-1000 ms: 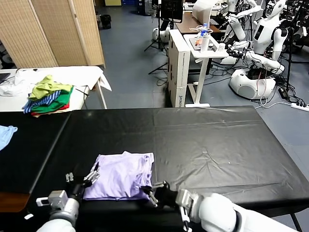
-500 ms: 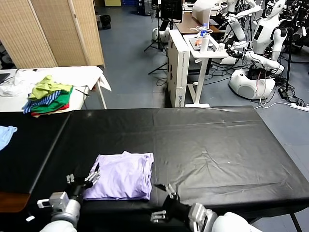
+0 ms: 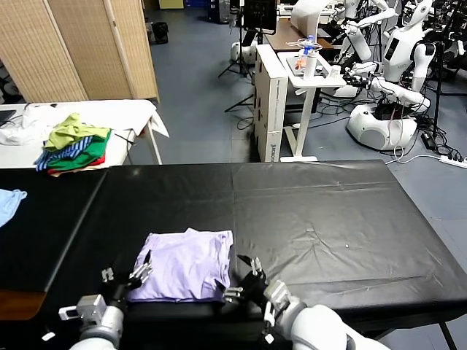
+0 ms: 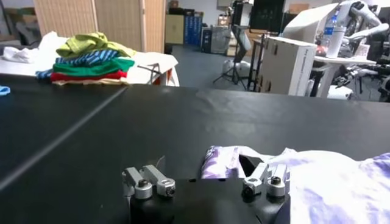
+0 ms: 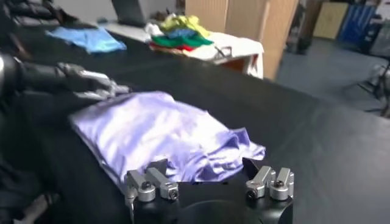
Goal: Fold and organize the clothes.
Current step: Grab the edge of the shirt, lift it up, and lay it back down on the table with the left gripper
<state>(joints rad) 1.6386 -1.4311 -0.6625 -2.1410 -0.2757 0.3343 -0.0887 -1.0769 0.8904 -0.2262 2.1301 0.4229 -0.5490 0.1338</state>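
Note:
My left gripper grabs the lavender T-shirt by its purple-and-white printed corner (image 4: 220, 161) next. Then I organize the T-shirt beside the light blue garment.
The pale lavender T-shirt (image 3: 186, 266) lies folded in a rough rectangle on the black table (image 3: 321, 211), near the front edge. My left gripper (image 3: 125, 279) is open and empty at the shirt's near left corner. In the left wrist view its jaws (image 4: 207, 182) stand wide apart, with the shirt (image 4: 323, 182) and its purple-and-white printed patch (image 4: 220, 161) just ahead of one finger. My right gripper (image 3: 242, 281) is open and empty at the shirt's near right corner. In the right wrist view (image 5: 209, 181) the shirt's bunched edge (image 5: 158, 131) lies just ahead of its jaws.
A heap of green, striped and red garments (image 3: 73, 144) sits on a white table at the back left. A light blue garment (image 3: 9, 204) lies at the far left edge. Other robots and a white desk (image 3: 306, 73) stand beyond the table.
My right gripper let go of the shirt's near right corner, dropped toward the table's front edge, then came back up beside that corner. The left gripper has barely shifted. The shirt lies unchanged.

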